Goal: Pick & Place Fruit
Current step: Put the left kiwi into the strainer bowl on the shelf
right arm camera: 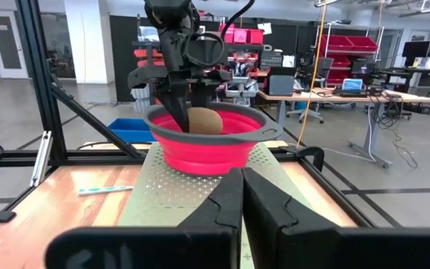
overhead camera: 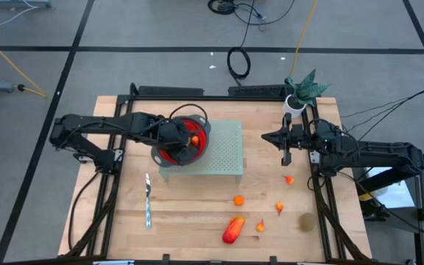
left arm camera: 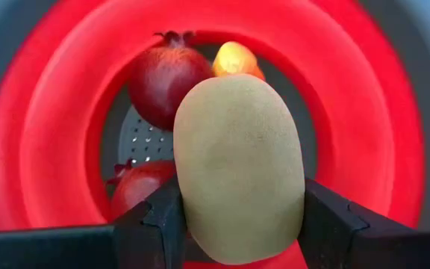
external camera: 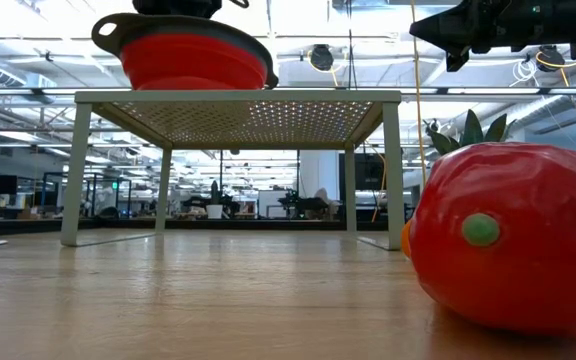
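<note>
The oval fruit [left arm camera: 237,168] sits inside the red bowl's rim [left arm camera: 364,112], so the fruit would rest in the bowl. It is time for my left gripper to open now.
My left gripper [overhead camera: 188,140] is over the red bowl [overhead camera: 177,152], which stands on the perforated grey stand [overhead camera: 223,151]. It is shut on a brown-green oval fruit [left arm camera: 237,168]. Inside the bowl lie two dark-red round fruits [left arm camera: 166,75] and an orange piece [left arm camera: 234,60]. My right gripper [overhead camera: 285,147] is shut and empty, raised near the table's right side. On the table's near right lie a long red-orange fruit [overhead camera: 232,230], several small orange pieces [overhead camera: 238,199] and another brown-green oval [overhead camera: 307,221]. My left gripper pinches the oval fruit by its two sides [left arm camera: 189,217] between its two fingers [left arm camera: 163,224]. The fingers come from above, pointing down into the bowl [right arm camera: 204,146]. The fruit sits at about rim height inside the bowl [right arm camera: 204,119]. Whether it touches the fruits below cannot be told.
A slim silver knife [overhead camera: 147,200] lies on the wood left of the stand's near edge. A small potted plant [overhead camera: 304,92] stands at the far right corner. The long red-orange fruit fills the low view's right [external camera: 513,240]. Black frame rails run along both table sides.
</note>
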Robot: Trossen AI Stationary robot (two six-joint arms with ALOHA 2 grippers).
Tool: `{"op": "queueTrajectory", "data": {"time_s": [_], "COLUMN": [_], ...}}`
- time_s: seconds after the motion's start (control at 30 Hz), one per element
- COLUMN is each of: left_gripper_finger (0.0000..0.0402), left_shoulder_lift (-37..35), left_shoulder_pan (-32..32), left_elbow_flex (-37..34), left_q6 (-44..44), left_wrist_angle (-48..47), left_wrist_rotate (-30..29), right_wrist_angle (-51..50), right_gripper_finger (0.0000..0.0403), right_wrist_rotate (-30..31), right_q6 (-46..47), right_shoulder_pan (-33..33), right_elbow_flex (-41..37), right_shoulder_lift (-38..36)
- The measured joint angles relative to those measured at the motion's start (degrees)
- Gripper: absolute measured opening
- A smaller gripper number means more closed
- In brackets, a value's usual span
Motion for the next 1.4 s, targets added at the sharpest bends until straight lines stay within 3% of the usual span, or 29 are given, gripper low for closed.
{"op": "queueTrajectory", "data": {"time_s": [0.43,0.87,1.1,1.4], "left_gripper_finger": [0.0190,0.0266,0.0309,0.0309], "left_shoulder_lift": [1.85,3.19,2.64,-2.24], "left_shoulder_pan": [0.00,0.00,0.36,1.64], "left_elbow_flex": [-0.02,-0.04,-0.04,0.00], "left_q6": [-1.20,-0.66,0.10,-5.69], "left_wrist_angle": [0.78,0.77,0.72,1.22], "left_wrist_rotate": [0.41,1.67,6.05,8.93], "right_wrist_angle": [0.02,-0.39,-0.42,-0.44], "right_gripper_finger": [0.0000,0.0000,0.0000,0.0000], "right_wrist_rotate": [0.00,0.00,-0.02,-0.02], "right_q6": [-0.26,-0.26,-0.26,-0.26], "right_shoulder_pan": [0.00,0.00,0.00,0.00], "right_elbow_flex": [0.00,0.02,0.02,0.02], "right_shoulder_lift": [-0.02,0.00,0.00,0.00]}}
